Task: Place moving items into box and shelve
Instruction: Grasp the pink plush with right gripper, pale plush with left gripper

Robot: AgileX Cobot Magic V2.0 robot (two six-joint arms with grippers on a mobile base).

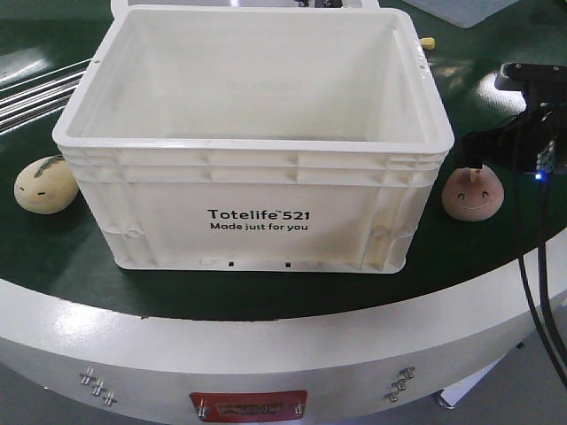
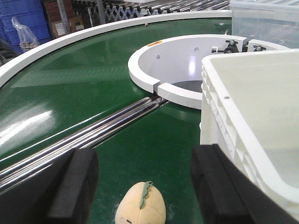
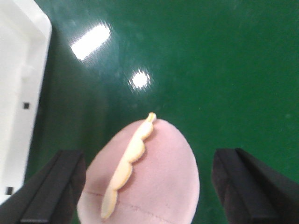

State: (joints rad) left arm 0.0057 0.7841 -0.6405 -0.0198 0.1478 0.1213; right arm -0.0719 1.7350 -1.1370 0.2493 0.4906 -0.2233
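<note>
I should next grab the pale yellow toy by its green-stemmed top with my left gripper, to put it into the white box.
The white box printed "Totelife 521" stands open-topped on the green belt. Nothing shows inside it. The pale yellow toy lies by its left wall and the pinkish smiling toy by its right wall. In the left wrist view my left gripper is open, its black pads either side of the yellow toy, with the box wall to the right. My right gripper is open too and straddles the pink toy without touching it. In the front view it hangs just above that toy.
Steel rails cross the belt left of the box. A white ring hub sits behind it, with a clear plastic container beyond. Blue bins stand off the table. The white table rim curves in front; cables hang at right.
</note>
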